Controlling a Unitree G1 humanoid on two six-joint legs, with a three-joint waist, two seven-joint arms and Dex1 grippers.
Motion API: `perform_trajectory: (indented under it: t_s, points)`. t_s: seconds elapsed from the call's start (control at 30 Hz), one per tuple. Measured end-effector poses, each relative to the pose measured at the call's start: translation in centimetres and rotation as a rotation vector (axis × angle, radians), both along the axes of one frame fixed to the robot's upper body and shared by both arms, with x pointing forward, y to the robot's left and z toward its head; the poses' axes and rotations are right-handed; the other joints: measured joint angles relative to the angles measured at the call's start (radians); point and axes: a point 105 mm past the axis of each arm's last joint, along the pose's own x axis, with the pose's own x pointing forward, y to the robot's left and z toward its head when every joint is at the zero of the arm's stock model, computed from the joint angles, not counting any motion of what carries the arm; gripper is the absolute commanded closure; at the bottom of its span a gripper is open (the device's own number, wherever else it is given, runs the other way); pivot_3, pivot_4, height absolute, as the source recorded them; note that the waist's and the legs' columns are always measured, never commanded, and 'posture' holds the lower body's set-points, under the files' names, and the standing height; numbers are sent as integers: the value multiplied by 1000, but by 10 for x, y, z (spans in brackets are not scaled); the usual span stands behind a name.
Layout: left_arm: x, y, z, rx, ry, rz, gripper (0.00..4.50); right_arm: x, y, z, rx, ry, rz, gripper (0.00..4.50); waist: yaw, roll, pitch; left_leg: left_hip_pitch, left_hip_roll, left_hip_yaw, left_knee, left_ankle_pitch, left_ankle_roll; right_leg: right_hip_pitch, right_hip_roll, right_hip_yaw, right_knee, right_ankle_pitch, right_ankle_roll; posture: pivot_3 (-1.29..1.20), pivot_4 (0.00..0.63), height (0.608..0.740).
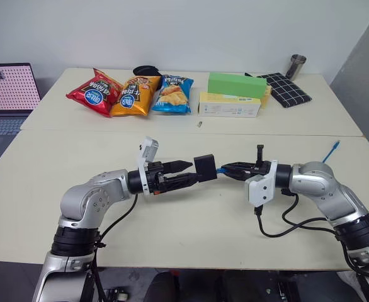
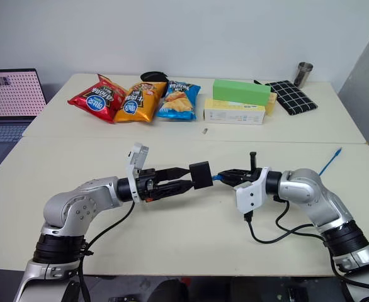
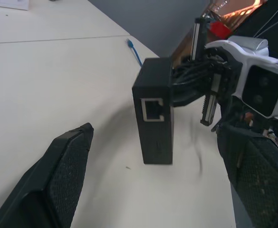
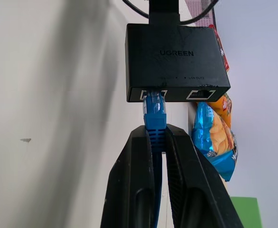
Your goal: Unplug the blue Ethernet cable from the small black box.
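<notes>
The small black box should be grabbed next by its empty-port end with my left gripper, to unplug the cable. My right gripper crowds the plugged side.
The small black box hangs above the near table, carried only by the plug in its port. The blue Ethernet cable is plugged into one of the box's two side ports. My right gripper is shut on the plug's blue boot, right behind the box. The cable's far end shows beyond my right arm; the stretch between is hidden. My left gripper is open, pointing at the box's opposite side with its fingertips just short of it. An empty port faces the left gripper.
On the far table lie three chip bags, a green box on a yellow box, a black grid cloth, a metal cup and a dark round object. A laptop stands at the left. A small plug-like piece lies mid-table.
</notes>
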Motion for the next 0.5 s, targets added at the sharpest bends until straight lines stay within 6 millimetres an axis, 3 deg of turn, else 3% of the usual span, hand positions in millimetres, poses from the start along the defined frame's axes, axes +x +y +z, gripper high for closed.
perform_trajectory:
  t_s: [0.17, 0.5]
  points:
    - [-1, -4, -2, -17, 17, -22, 83, -2, 6, 1, 3, 1, 18, 4411, -1, 0, 0, 0, 0, 0, 0, 0, 0, 0, 0, 0, 0, 0, 0, 0, 150, 740]
    - [-1, -7, 0, -45, 33, -49, 2214, -2, 14, 5, 27, -4, 38, 4411, -1, 0, 0, 0, 0, 0, 0, 0, 0, 0, 0, 0, 0, 0, 0, 0, 150, 740]
